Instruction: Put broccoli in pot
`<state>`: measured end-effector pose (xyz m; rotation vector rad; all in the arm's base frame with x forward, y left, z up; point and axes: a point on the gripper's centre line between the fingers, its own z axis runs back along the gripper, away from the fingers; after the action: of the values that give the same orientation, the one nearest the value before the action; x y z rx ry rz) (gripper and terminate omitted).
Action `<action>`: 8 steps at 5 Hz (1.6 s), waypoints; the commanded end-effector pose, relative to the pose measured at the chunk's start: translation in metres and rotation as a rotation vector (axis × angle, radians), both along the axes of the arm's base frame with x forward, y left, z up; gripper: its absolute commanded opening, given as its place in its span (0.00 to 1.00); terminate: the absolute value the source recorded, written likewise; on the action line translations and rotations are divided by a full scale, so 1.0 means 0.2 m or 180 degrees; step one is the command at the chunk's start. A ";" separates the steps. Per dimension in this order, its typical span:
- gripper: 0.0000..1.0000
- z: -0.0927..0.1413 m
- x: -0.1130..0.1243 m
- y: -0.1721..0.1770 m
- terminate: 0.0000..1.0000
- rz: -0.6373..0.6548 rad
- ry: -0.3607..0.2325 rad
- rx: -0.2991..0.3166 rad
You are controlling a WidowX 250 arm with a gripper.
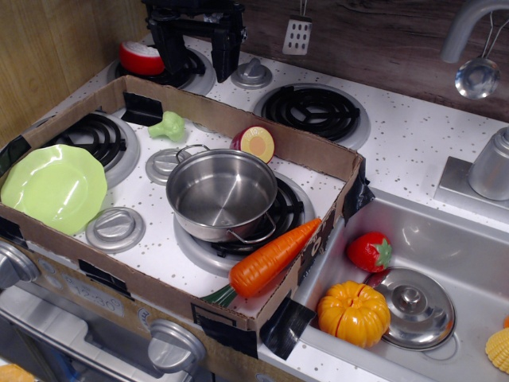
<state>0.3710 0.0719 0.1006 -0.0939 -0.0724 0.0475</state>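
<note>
The small light-green broccoli needs to go in the pot (222, 193), so I will grab it next by its rounded head (172, 125).
The small light-green broccoli (168, 125) lies inside the cardboard box, near its back wall, left of the pot. The shiny steel pot (222, 193) stands empty on the front right burner inside the box. My black gripper (191, 57) hangs open at the top of the view, above the back left burner, behind and above the broccoli. Its two fingers point down and nothing is between them.
A cardboard box (314, 151) frames the front stove. Inside it are a light-green plate (52, 188), a carrot (270, 256) and a halved fruit (255, 143). A red-and-white item (141, 58) sits back left. The sink (469, 247) holds a strawberry (369, 251), pumpkin (353, 313) and lid (414, 308).
</note>
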 end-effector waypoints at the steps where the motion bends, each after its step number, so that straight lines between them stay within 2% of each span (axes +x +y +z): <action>1: 1.00 -0.03 0.07 0.08 0.00 -0.0016 -0.0381 0.0059; 2: 1.00 -0.08 0.11 0.12 0.00 -0.0072 -0.0534 0.0093; 3: 1.00 -0.11 0.11 0.16 0.00 -0.0062 -0.0609 0.0170; 5: 1.00 -0.01 -0.01 0.24 0.00 0.0026 -0.0582 0.0384; 6: 1.00 -0.01 -0.01 0.27 0.00 0.0012 -0.0589 0.0423; 8: 1.00 -0.09 0.01 0.28 0.00 -0.0014 -0.0595 0.0351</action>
<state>0.3691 0.1240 0.0665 -0.0119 -0.2218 0.0285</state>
